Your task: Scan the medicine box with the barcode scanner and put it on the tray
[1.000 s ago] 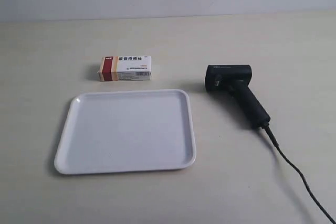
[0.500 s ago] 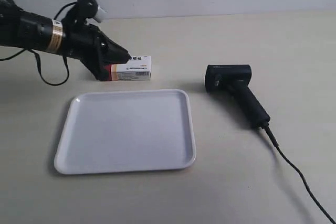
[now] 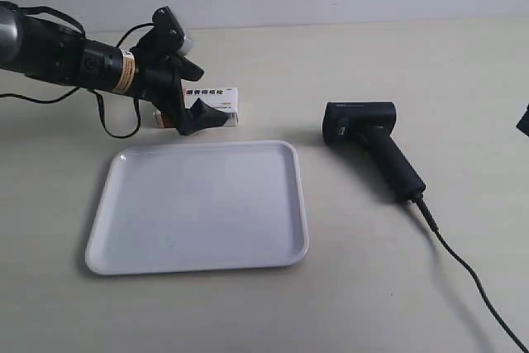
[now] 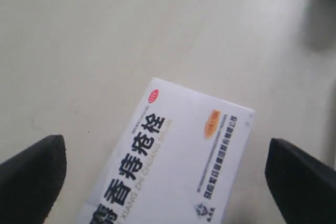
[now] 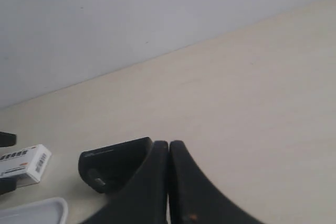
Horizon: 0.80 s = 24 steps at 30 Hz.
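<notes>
My left gripper grabs the medicine box by its long side edges next, to bring the box in front of the barcode scanner (image 3: 372, 145).
The medicine box (image 3: 219, 107) lies flat on the table behind the tray (image 3: 198, 207); its white top with dark characters shows in the lower middle of the left wrist view (image 4: 178, 161). My left gripper (image 3: 194, 105) hangs over the box, open, one finger (image 4: 31, 174) on each side and apart from it. The black barcode scanner (image 3: 372, 145) lies on its side right of the tray, cable trailing to the front right. In the right wrist view the scanner's head (image 5: 107, 166) shows beyond my right gripper (image 5: 168, 145), whose fingers are pressed together on nothing. The box's end (image 5: 25, 165) shows there too.
A pale wall stands behind the table. A dark bit of the other arm (image 3: 523, 120) pokes in at the exterior view's right edge. The scanner's cable (image 3: 471, 274) runs across the table's front right corner.
The arm at the exterior view's left came in within the last second and has moved right, its open gripper now over the medicine box. A dark bit of the other arm has appeared at the right edge.
</notes>
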Each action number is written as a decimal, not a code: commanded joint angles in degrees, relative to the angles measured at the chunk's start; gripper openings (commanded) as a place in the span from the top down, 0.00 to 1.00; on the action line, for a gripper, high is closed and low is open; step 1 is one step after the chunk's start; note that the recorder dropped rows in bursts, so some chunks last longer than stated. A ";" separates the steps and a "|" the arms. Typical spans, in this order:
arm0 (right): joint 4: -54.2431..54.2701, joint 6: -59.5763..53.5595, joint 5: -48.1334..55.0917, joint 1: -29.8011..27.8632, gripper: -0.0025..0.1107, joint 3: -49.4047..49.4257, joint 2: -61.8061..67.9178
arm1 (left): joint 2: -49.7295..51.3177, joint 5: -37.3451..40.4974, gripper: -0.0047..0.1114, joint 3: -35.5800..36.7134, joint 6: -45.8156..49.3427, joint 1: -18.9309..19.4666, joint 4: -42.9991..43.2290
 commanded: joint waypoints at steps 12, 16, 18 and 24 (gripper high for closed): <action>-16.16 9.27 -0.27 -0.30 0.98 -4.45 2.79 | -1.30 -6.11 0.95 -2.22 -3.37 -0.09 4.01; -33.77 22.61 -0.13 -0.30 0.96 -10.12 11.06 | -8.46 -15.12 0.95 0.10 -5.04 -0.09 4.01; -38.90 27.41 0.07 -0.30 0.88 -13.13 16.37 | -12.79 -19.70 0.95 3.12 -4.60 -0.09 4.01; -47.48 30.93 -1.97 1.53 0.45 -19.14 29.87 | -24.65 -18.20 0.95 16.66 1.20 -0.28 4.01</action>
